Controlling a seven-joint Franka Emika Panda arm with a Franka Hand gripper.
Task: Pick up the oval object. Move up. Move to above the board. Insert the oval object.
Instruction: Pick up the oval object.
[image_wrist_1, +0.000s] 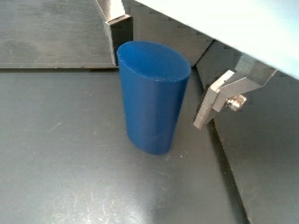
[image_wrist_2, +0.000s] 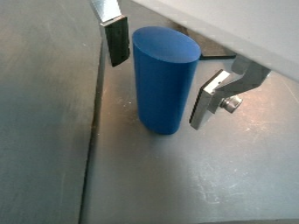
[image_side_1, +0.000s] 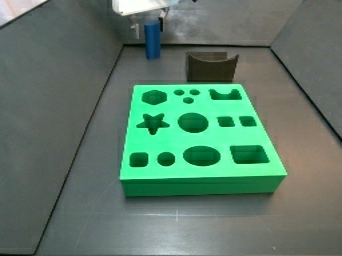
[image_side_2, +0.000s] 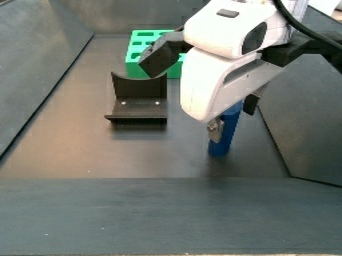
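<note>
The oval object needs to fit into its hole in the board afterwards, so my gripper should next grab the oval object by its upright sides.
The oval object (image_wrist_1: 152, 101) is a plain blue upright peg standing on the grey floor; it also shows in the other wrist view (image_wrist_2: 162, 83) and in both side views (image_side_1: 152, 40) (image_side_2: 222, 138). My gripper (image_wrist_1: 163, 52) (image_wrist_2: 163, 68) is open and straddles the peg, with one finger (image_wrist_2: 115, 42) on one side and one finger (image_wrist_2: 211, 98) on the other, each a small gap away from it. In the side views the gripper (image_side_1: 147, 22) (image_side_2: 227, 112) sits low over the peg. The green board (image_side_1: 201, 135) (image_side_2: 142, 45) with shaped cutouts lies apart from it.
The dark fixture (image_side_1: 210, 66) (image_side_2: 138, 100) stands off to one side of the peg, close to the board. Grey walls enclose the floor on the sides, and the peg stands near one wall and a back corner.
</note>
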